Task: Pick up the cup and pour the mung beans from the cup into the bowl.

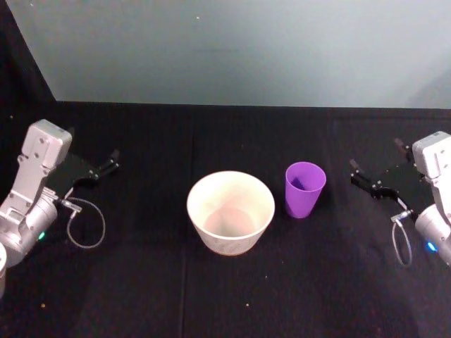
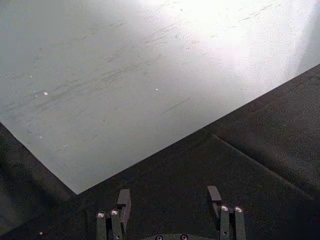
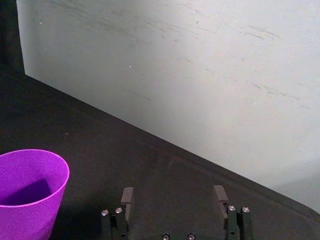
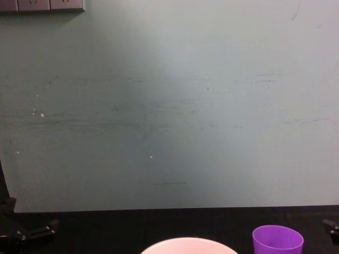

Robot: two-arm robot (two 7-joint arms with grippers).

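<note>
My right gripper grabs the cup by its side [image 3: 31,222] next. This leaves the purple cup's open rim [image 3: 34,150] free to pour the mung beans into the bowl.
The purple cup [image 1: 304,189] stands upright on the black table, just right of the bowl [image 1: 230,246], and the two do not touch. The cup also shows in the right wrist view [image 3: 30,192] and the chest view [image 4: 277,241]. The mung beans are hidden; I see only purple and shadow inside the cup. The bowl's pale inside looks bare, and its rim [image 4: 188,244] shows low in the chest view. My right gripper [image 1: 366,172] [image 3: 173,196] is open, a short way right of the cup. My left gripper [image 1: 102,163] [image 2: 169,199] is open at the table's far left.
A pale grey-green wall [image 1: 239,49] rises behind the table's far edge. Loose cable loops hang by both wrists [image 1: 84,225] [image 1: 403,243]. Black tabletop [image 1: 232,303] stretches in front of the bowl and between the grippers.
</note>
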